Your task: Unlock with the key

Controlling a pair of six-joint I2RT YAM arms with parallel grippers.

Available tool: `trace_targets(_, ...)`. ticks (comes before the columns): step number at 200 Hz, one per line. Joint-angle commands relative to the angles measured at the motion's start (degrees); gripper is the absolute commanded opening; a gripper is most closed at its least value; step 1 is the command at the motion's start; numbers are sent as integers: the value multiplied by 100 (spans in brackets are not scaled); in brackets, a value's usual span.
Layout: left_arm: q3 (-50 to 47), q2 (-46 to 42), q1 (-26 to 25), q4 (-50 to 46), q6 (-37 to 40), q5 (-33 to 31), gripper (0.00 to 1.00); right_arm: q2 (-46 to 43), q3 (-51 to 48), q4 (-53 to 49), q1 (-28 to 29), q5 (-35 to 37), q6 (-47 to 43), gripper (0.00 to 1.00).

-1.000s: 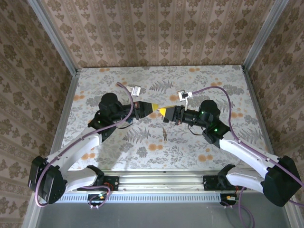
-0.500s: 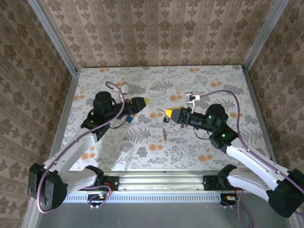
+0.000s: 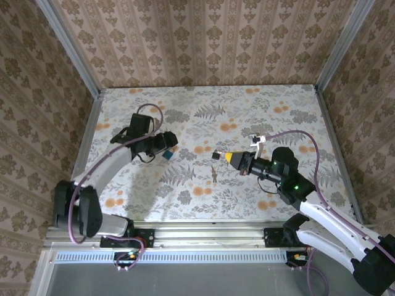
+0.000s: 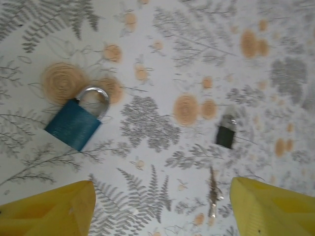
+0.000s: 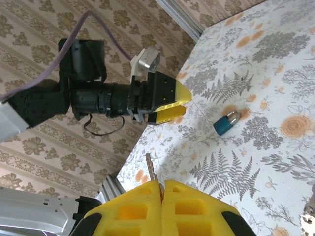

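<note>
My left gripper should next grab the blue padlock (image 4: 74, 125) by the side edges of its body, so the shackle and the opposite end stay free to unlock with the key.
The blue padlock (image 4: 74, 125) with its silver shackle lies flat on the floral table, also seen from above (image 3: 167, 156) and from the right wrist (image 5: 225, 123). My left gripper (image 4: 157, 209) hovers above and left of it (image 3: 162, 143), open, with nothing between its yellow fingers (image 4: 54, 209). My right gripper (image 5: 161, 184) is shut on the key (image 5: 150, 169), whose thin blade sticks out past the fingertips. In the top view the right gripper (image 3: 229, 158) sits right of the table's middle, pointing left toward the padlock.
A small black object (image 3: 215, 155) lies on the table just in front of the right gripper and shows from the left wrist (image 4: 226, 135). A thin brownish piece (image 3: 214, 177) lies nearer the arms. Patterned walls close off three sides.
The two grippers have drawn apart from the middle. My left gripper opened and pulled back left. The right arm drew back right, key still held.
</note>
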Motion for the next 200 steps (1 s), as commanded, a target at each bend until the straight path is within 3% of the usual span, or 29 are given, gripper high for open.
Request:
trace_targets(1, 587, 592, 59, -816, 526, -493, 75, -191, -149, -146, -25, 271, -88, 0)
trace_targets(44, 1682, 1883, 54, -1560, 1038, -1052, 79, -413, -320, -285, -33, 395, -104, 0)
trace_targets(96, 2379, 2940, 39, -1883, 1323, -1168, 79, -498, -322, -446, -33, 450, -184, 0)
trace_targets(200, 2185, 3227, -372, -2012, 1426, -1250, 66, -332, -251, -410, -48, 476, -198, 0)
